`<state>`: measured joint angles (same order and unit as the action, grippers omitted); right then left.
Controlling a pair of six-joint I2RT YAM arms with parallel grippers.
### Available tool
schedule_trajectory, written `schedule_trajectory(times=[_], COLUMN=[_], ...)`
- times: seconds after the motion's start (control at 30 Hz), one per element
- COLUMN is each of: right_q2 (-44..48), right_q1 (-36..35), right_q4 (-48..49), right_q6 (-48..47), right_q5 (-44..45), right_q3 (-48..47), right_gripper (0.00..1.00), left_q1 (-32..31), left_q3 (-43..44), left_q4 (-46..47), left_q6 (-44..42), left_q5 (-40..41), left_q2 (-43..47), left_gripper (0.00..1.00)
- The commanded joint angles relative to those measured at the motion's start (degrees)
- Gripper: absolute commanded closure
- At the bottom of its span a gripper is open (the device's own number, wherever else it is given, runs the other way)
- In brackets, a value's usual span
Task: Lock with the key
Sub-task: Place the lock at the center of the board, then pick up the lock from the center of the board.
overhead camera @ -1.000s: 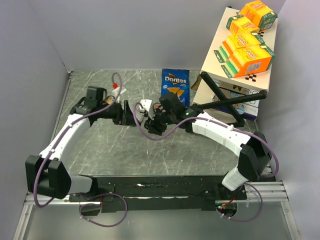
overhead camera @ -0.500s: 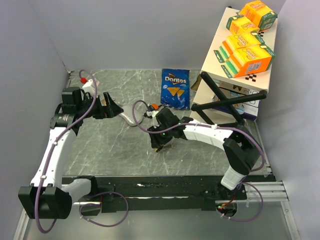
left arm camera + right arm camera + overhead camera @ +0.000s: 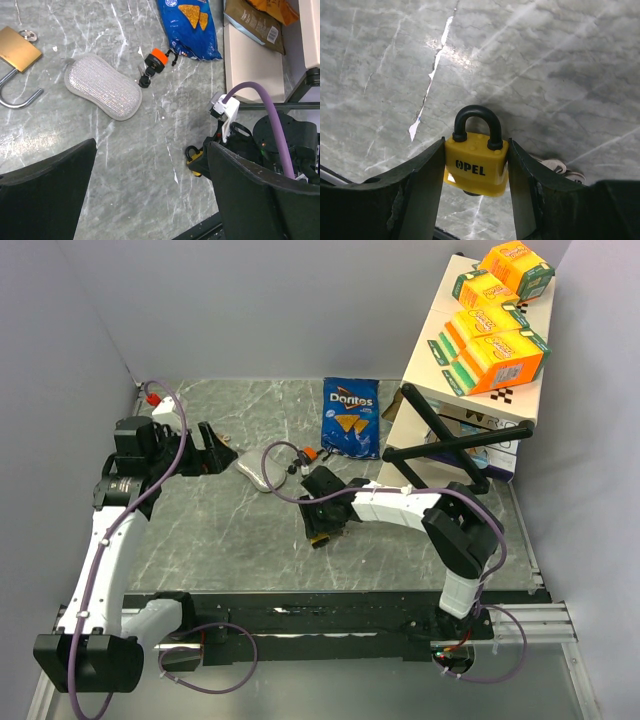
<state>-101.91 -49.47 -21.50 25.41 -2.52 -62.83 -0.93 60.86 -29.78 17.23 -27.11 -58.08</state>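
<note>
I should let go of the yellow padlock (image 3: 476, 159) with my right gripper now. Beyond my fingers the shackle (image 3: 475, 120) meets its shadow on the tabletop, so the padlock would lie there.
My right gripper (image 3: 321, 529) is shut on a yellow padlock (image 3: 476, 159) marked OPEL and holds it by the body just above the table. Its black shackle (image 3: 475, 120) has both legs in the body. The padlock also shows in the left wrist view (image 3: 196, 162). An orange and black padlock with a key in it lies on the table by a silver pad (image 3: 102, 92); the top view shows it too (image 3: 310, 453). My left gripper (image 3: 222, 452) is open and empty at the left back.
A brass padlock (image 3: 17, 47) with an open shackle lies at the far left. A blue Doritos bag (image 3: 350, 417) lies at the back. A black folding stand (image 3: 450, 445) and a shelf with orange boxes (image 3: 495, 335) fill the right back.
The two grippers were together at the table's middle. My left arm has swung back to the left. My right gripper has come down and nearer with the yellow padlock.
</note>
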Motion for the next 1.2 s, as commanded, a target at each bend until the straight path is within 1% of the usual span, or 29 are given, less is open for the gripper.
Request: schedule_trajectory(times=[0.0,0.03,0.07,0.1,0.17,0.2,0.23,0.3,0.33,0.4,0.43,0.5,0.53,0.6,0.63,0.7,0.73,0.77,0.8,0.87,0.93,0.97,1.0,1.03,1.07,1.1,1.13,1.17], right_q2=[-0.13,-0.31,-0.31,-0.31,-0.22,-0.13,-0.05,0.04,0.04,0.13,0.22,0.65,0.92,1.8,2.15,3.2,3.29,3.38,2.95,2.51,1.63,1.1,-0.64,-1.7,-3.11,-6.08,-7.85,-9.87], right_q1=[-0.36,-0.45,-0.45,-0.45,-0.36,-0.45,-0.36,-0.45,-0.36,-0.36,-0.53,-0.36,-0.19,0.08,1.04,2.36,3.06,4.89,5.7,9.37,12.37,13.69,15.35,15.81,15.9,15.81,15.81,15.81], right_q4=[-0.12,-0.21,-0.3,-0.47,-0.65,-0.65,-0.83,-1.09,-1.44,-1.53,-2.23,-2.85,-3.37,-3.64,-3.55,-2.59,-2.15,-0.93,-0.39,0.84,2.33,2.42,1.38,0.24,-1.25,-2.83,-7.11,-9.42], right_q6=[4.82,5.09,5.35,5.79,6.05,6.23,6.23,6.23,6.23,5.71,5.53,4.83,4.39,2.29,1.23,-3.15,-5.17,-9.63,-12.03,-18.51,-20.3,-20.66,-20.49,-20.49,-20.05,-19.09,-17.86,-16.02], right_q5=[1.73,2.08,2.0,2.08,2.35,2.44,2.44,2.44,2.44,2.44,2.44,2.44,2.44,2.0,1.56,1.21,1.21,0.77,-0.02,-5.54,-10.72,-15.01,-15.49,-15.32,-12.79,-10.59,-8.48,-5.76], right_q3=[-2.83,-2.74,-2.65,-2.56,-2.3,-2.3,-2.3,-2.65,-3.17,-3.88,-4.66,-6.16,-6.69,-8.7,-9.5,-12.3,-13.45,-14.59,-17.3,-20.13,-24.26,-25.92,-29.68,-31.9,-34.09,-38.81,-41.47,-44.28], right_gripper=[0.85,0.73,0.65,0.62,0.6,0.56,0.5,0.43,0.37,0.31,0.25,0.23,0.19,0.18,0.15,0.13,0.09,0.07,0.06,0.02,0.0,0.0,0.02,0.03,0.04,0.05,0.05,0.05], left_q1=[0.14,0.22,0.23,0.23,0.23,0.23,0.23,0.23,0.23,0.31,0.31,0.31,0.31,0.23,0.31,0.75,0.75,0.75,2.58,3.3,3.92,4.09,4.18,4.35,4.36,4.53,4.62,4.71], left_q3=[0.75,0.49,0.4,-0.12,-0.57,-0.92,-1.01,-0.83,-0.74,-0.57,-0.48,-0.04,0.22,1.71,2.41,4.34,4.7,4.88,5.06,5.23,5.5,5.41,5.23,5.15,4.97,4.88,4.79,4.71], left_q4=[2.27,2.18,2.18,2.27,2.62,2.71,2.8,2.71,2.54,2.45,2.27,1.83,1.57,0.25,-0.36,-2.2,-2.39,-2.56,-2.39,-1.78,-0.9,-0.46,0.07,0.86,1.13,1.48,1.91,2.09], left_q6=[-0.71,-0.62,-0.54,-0.19,0.08,0.25,0.52,0.43,0.34,0.43,0.34,0.26,0.17,-1.05,-1.5,-2.72,-3.34,-3.87,-4.4,-4.58,-4.06,-3.01,-2.56,-2.12,-1.51,-1.24,-0.89,-0.36], left_q5=[0.57,0.4,0.31,0.22,-0.04,-0.13,-0.05,-0.31,-0.66,-1.01,-1.36,-2.33,-2.42,-2.59,-2.51,-2.15,-2.94,-3.64,-5.04,-6.89,-8.22,-8.22,-7.87,-7.69,-7.6,-7.52,-7.08,-6.9], left_q2=[-0.1,-0.1,-0.1,-0.1,0.16,0.25,0.25,0.08,-0.01,-0.27,-0.36,-0.63,-0.71,-1.15,-1.33,-1.59,-1.68,-1.59,-1.59,-1.59,-1.85,-1.94,-1.94,-2.12,-2.29,-2.38,-2.47,-2.73], left_gripper=[0.04,0.04,0.04,0.04,0.04,0.04,0.04,0.04,0.04,0.04,0.04,0.04,0.04,0.04,0.04,0.04,0.04,0.04,0.04,0.04,0.04,0.04,0.04,0.04,0.04,0.04,0.04,0.04])
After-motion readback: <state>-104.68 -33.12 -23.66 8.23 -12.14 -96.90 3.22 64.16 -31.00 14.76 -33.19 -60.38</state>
